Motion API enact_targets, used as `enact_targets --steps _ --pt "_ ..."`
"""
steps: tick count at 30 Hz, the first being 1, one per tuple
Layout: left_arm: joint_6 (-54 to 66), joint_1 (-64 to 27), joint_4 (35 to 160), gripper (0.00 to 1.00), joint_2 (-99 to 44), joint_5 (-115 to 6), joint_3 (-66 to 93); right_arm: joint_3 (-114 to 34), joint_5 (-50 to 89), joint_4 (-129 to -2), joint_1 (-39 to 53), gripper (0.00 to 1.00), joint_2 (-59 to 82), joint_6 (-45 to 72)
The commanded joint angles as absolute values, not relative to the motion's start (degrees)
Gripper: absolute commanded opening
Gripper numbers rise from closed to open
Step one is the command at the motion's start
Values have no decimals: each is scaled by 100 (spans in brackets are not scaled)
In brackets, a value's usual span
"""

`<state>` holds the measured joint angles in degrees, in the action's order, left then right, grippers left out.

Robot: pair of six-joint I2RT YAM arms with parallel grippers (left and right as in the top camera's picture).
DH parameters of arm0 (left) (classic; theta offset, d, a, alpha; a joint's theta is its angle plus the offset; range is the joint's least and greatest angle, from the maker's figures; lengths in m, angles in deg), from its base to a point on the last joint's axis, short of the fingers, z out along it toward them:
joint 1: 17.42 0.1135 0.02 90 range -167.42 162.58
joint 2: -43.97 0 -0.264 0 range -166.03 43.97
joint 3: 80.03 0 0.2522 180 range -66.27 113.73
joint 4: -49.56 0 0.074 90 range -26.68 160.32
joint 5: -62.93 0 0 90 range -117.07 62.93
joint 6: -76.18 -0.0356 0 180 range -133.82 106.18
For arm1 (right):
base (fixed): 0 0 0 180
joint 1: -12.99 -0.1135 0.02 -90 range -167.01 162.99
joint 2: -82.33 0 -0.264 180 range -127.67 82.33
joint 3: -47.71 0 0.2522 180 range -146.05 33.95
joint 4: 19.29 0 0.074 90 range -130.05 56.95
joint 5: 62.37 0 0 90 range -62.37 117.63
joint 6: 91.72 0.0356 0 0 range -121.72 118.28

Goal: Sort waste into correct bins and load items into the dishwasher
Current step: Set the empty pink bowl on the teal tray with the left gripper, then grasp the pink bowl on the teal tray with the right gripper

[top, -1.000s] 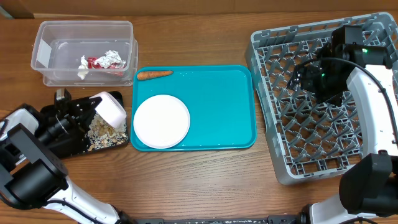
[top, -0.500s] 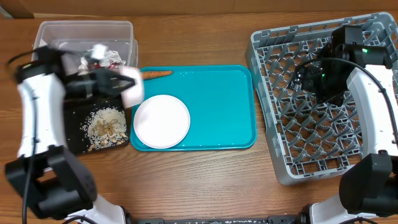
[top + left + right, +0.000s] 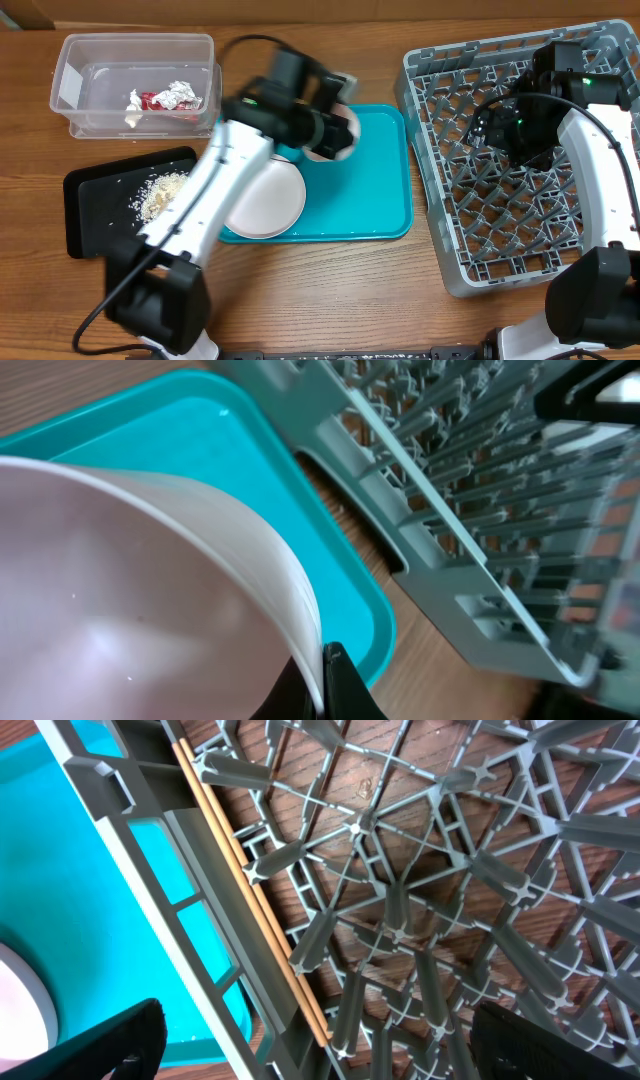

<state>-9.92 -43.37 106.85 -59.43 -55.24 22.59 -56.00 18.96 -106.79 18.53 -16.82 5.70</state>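
I should grab the small pink bowl next with my right gripper by its rack-facing rim (image 3: 356, 130), so its body stays free to load into the rack (image 3: 452, 262).
My left gripper (image 3: 322, 132) is shut on the rim of a small pink bowl (image 3: 338, 136) and holds it above the teal tray, close to the grey dish rack (image 3: 452, 262). In the left wrist view the bowl (image 3: 130, 590) fills the left side, with the fingers (image 3: 322, 678) pinching its rim. My right gripper (image 3: 498, 126) hovers open and empty over the rack (image 3: 420, 890). Two wooden chopsticks (image 3: 250, 890) lie along the rack's left wall. The pale pink plate (image 3: 270, 200) sits on the teal tray, partly under my left arm. The carrot is hidden.
The clear tub (image 3: 75, 60) at the back left holds red-and-white wrappers (image 3: 168, 97) and tissue. The black tray (image 3: 90, 215) holds beige scraps (image 3: 158, 193). The teal tray (image 3: 380, 190) lies in the middle, seen too in the wrist views (image 3: 230, 450) (image 3: 60, 840).
My left arm has swung from the black tray to the right, carrying the bowl over the teal tray towards the rack. The right arm has not moved.
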Motion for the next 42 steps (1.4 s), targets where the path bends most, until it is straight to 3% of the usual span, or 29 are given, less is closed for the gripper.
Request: enact_targets --steps 1,9,16,19,24,26,32,42 --pt "-614 -4820 10454 4 -6336 -4394 2346 -5611 1920 -10683 1847 99 -1656 529" --pt "-437 -5168 10224 4 -7250 -3965 2346 -5611 1918 -10716 1847 99 -1656 529" --pt "-444 -5098 10248 20 -7342 -3666 2368 -5611 1920 -10714 1847 99 -1656 529" --pt "-441 -5037 10373 34 -7276 -3677 2521 -5611 1920 -10696 1847 99 -1658 529" --pt "-437 -4763 11568 38 -6940 -3557 3236 -5618 1905 -10600 1847 98 -1656 531" --pt "-415 -4420 12495 38 -6653 -3292 3662 -5733 1730 -10567 1838 97 -1656 529" --pt "324 -3268 13618 39 -5805 -2597 3800 -6131 1529 -10314 1373 96 -1656 524" --pt "1104 -1308 14161 47 -4948 -2593 3800 -6024 2165 -9260 -413 96 -1922 603"
